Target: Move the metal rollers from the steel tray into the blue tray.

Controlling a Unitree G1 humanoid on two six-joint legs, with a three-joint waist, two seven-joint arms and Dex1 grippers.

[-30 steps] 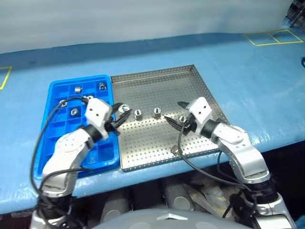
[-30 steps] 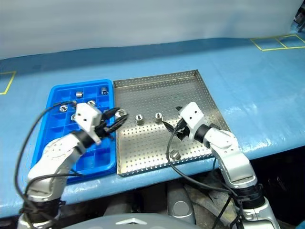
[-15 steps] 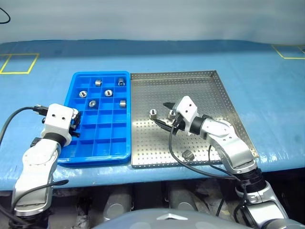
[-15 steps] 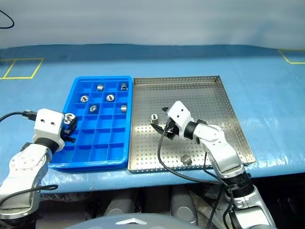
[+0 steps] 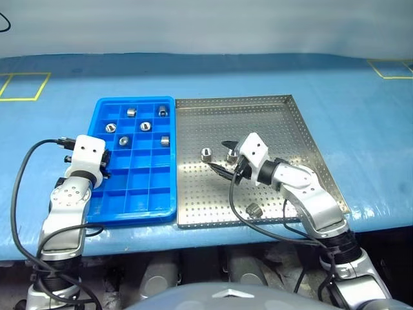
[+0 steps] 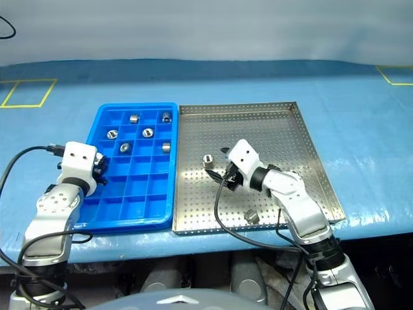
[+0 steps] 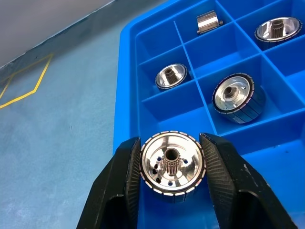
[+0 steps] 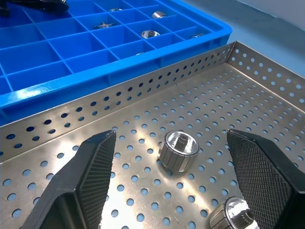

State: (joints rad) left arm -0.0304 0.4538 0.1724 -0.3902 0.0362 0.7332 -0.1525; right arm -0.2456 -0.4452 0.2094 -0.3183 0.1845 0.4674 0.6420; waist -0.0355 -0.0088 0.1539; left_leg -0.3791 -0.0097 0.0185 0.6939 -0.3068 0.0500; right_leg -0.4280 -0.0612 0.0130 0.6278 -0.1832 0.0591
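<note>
The roller's lower edge [image 7: 173, 195] sits inside the sides of the blue tray's section. The roller would stay there, so it is now time for my left gripper to open.
My left gripper [image 7: 170, 142] is shut on a metal roller [image 7: 171, 167], a shiny ribbed cylinder with a hollow centre. It holds the roller over the left column of the blue tray [image 5: 132, 216]. Several rollers lie in the tray's far compartments, one of them [image 5: 124, 140] near the middle. The steel tray [image 5: 271, 123] holds four rollers: three in a row, one of them hidden behind my right gripper, and one [image 5: 254, 210] near the front rim. My right gripper [image 5: 219, 155] hangs open low over the row, with one roller [image 8: 177, 150] between its spread fingers, untouched.
Both trays sit side by side on a blue table [image 5: 361, 129], the blue tray to the left. Yellow tape squares [image 5: 26, 86] mark the table's far corners. Black cables loop from both wrists near the table's front edge.
The view has swung. My left gripper carried its roller from the border between the trays leftward to the blue tray's left column. The right gripper stayed open over the same rollers.
</note>
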